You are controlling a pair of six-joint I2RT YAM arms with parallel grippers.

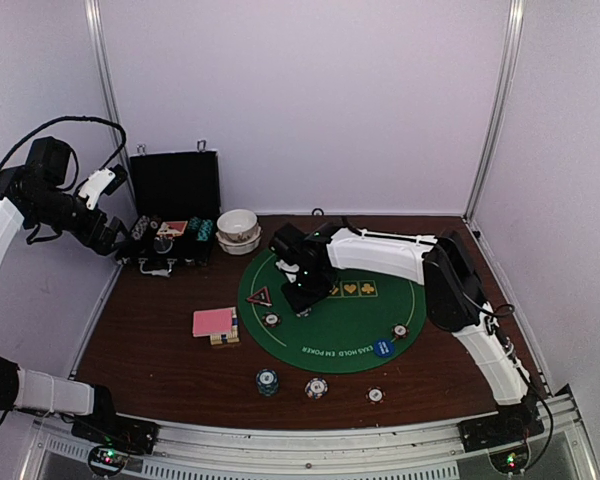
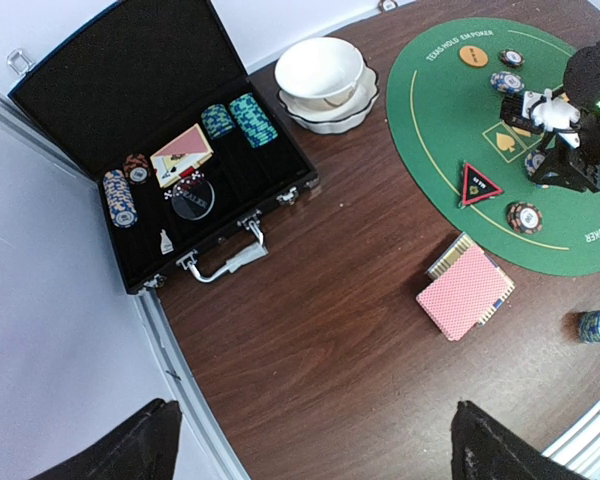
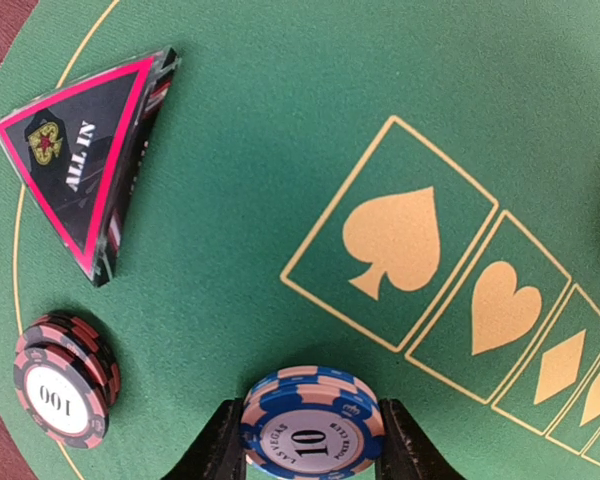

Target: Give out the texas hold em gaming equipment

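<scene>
The blue chips [image 3: 312, 425] sit low over the flat, empty green mat beside the spade box and would stay there, so my right gripper is ready to open now.
My right gripper [image 3: 312, 445] is shut on a short stack of blue poker chips [image 3: 312, 425] marked 10, low over the green mat [image 3: 280, 150] near the spade box. To its left lie the red-triangle ALL IN marker [image 3: 85, 170] and a brown chip stack [image 3: 62, 390] marked 100. From above, the right gripper [image 1: 305, 290] sits at the mat's left half. The pink-backed card deck [image 1: 215, 322] lies on the wood left of the mat. My left gripper [image 2: 325, 450] hangs open and empty, high over the table's left side, near the case.
An open black case [image 1: 170, 200] with chips and cards stands at the back left, with stacked white bowls [image 1: 238, 230] beside it. A blue button [image 1: 382, 348] and a chip [image 1: 400, 331] lie on the mat's right. Teal [image 1: 268, 381], dark [image 1: 316, 388] and white [image 1: 376, 395] chips sit near the front.
</scene>
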